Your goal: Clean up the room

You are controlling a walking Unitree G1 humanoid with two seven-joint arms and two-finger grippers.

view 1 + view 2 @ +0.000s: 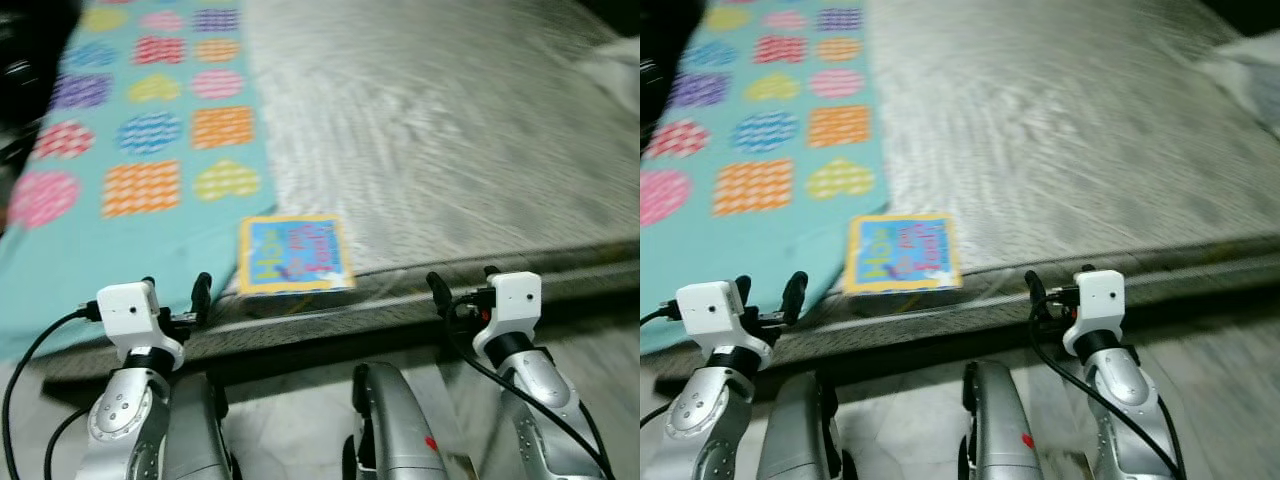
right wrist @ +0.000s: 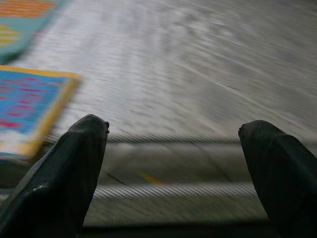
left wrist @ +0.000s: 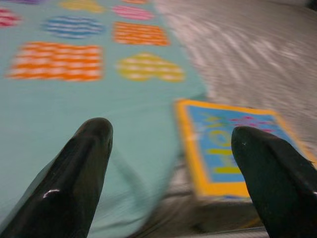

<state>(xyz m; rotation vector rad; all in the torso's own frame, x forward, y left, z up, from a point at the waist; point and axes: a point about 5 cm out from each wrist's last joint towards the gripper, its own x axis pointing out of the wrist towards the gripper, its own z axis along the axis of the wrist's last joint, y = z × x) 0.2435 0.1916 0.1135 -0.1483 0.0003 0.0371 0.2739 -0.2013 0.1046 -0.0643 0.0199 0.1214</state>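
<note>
The book lies flat with its wide cover up, so I will grab it next with my left gripper by its lower edge, which reaches the mattress edge.
A thin book with a yellow border and a blue cover lies flat at the near edge of a grey mattress, beside the corner of a teal blanket printed with coloured hearts and squares. My left gripper hangs open just short of the bed edge, a little left of the book. In the left wrist view the book lies ahead toward one finger. My right gripper is open too, right of the book and in front of the mattress edge. Nothing is held. The views are motion-blurred.
The teal blanket covers the left part of the bed. A white crumpled thing lies at the far right of the mattress. Something dark stands at the far left. Pale floor shows below the bed edge, around my legs.
</note>
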